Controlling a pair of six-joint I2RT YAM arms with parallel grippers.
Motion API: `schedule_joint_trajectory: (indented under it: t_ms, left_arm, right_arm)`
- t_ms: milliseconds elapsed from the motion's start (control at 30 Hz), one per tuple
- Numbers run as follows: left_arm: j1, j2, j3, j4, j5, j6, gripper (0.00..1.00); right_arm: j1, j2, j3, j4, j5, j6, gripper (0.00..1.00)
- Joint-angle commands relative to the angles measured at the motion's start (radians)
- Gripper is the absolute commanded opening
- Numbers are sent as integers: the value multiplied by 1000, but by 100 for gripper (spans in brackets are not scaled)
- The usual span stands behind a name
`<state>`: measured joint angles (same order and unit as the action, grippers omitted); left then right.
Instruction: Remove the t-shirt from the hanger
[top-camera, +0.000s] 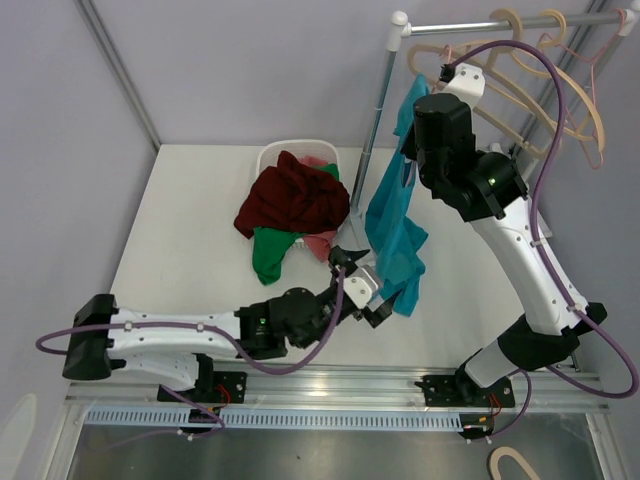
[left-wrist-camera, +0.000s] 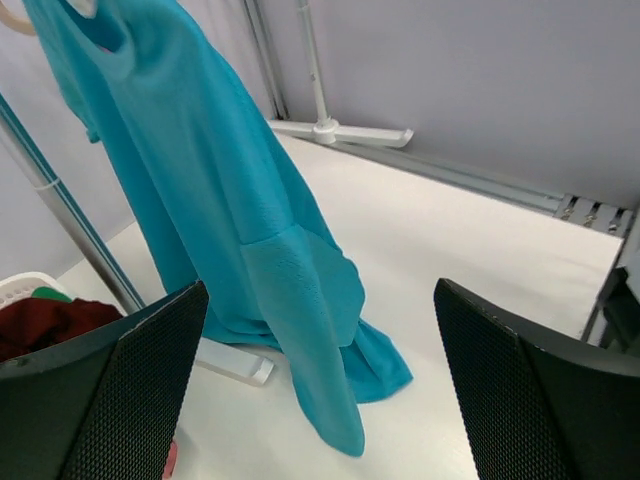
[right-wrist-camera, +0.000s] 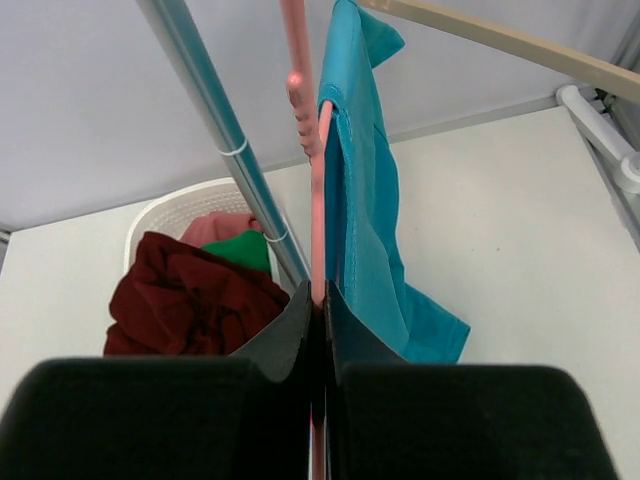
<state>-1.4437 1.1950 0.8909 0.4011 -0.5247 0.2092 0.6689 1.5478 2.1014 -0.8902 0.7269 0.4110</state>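
The left gripper grabs the teal t-shirt low near its hem (top-camera: 398, 274) next, so its shoulder stays free to slide off the pink hanger.
A teal t-shirt (top-camera: 393, 225) hangs on a pink hanger (right-wrist-camera: 318, 190) from the rack, its hem hanging clear above the white table. My right gripper (right-wrist-camera: 322, 300) is shut on the pink hanger's lower arm, high beside the shirt's shoulder (top-camera: 440, 125). My left gripper (top-camera: 365, 290) is open in the air above the table, just short of the shirt. In the left wrist view the shirt (left-wrist-camera: 220, 210) hangs between and beyond the two spread fingers (left-wrist-camera: 130, 400), untouched.
A white basket (top-camera: 300, 160) at the table's back holds maroon, green and pink clothes (top-camera: 290, 205). The metal rack pole (top-camera: 375, 120) stands beside the shirt, its foot on the table (left-wrist-camera: 340, 130). Several empty wooden and pink hangers (top-camera: 560, 90) hang on the rail.
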Motion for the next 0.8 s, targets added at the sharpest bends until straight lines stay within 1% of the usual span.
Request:
schedule_joint_trajectory:
  t_ms: [0, 67, 100, 133, 233, 333, 400, 433, 467, 500, 533, 567, 600, 633, 767]
  left_arm:
    - [-4, 66, 44, 113, -52, 47, 100]
    - [-4, 136, 71, 139, -86, 79, 100]
    - [-4, 156, 118, 145, -104, 94, 99]
    - [-4, 201, 135, 145, -141, 108, 99]
    - [-3, 265, 215, 139, -205, 145, 99]
    - [0, 281, 233, 156, -213, 156, 97]
    - [5, 278, 235, 150, -212, 148, 82]
    - [14, 276, 244, 134, -210, 128, 71]
    - [19, 275, 246, 121, -209, 121, 44]
    - [23, 269, 246, 107, -204, 111, 34]
    - [26, 264, 240, 94, -207, 107, 26]
    - [26, 261, 235, 91, -207, 99, 12]
    - [26, 249, 232, 90, -202, 96, 5]
    - [26, 241, 223, 70, -198, 78, 1]
    - [17, 196, 207, 3, -166, 26, 1]
  right_arm:
    - [21, -34, 46, 22, 36, 37, 0]
    - [29, -37, 48, 23, 34, 32, 0]
    - [37, -35, 48, 23, 35, 31, 0]
    - [41, -37, 51, 23, 34, 29, 0]
    - [49, -37, 63, 22, 35, 20, 0]
    - [52, -35, 74, 14, 35, 14, 0]
    - [52, -37, 81, 11, 34, 8, 0]
    - [54, -37, 83, 11, 39, 5, 0]
    - [54, -38, 83, 13, 40, 2, 0]
    - [54, -38, 86, 14, 43, -1, 0]
    - [54, -38, 91, 16, 48, -11, 0]
    - [52, -38, 94, 16, 60, -18, 0]
    - [52, -35, 100, 20, 66, -21, 0]
    - [54, -37, 100, 25, 69, -34, 0]
    - [29, -8, 132, 25, 68, -55, 0]
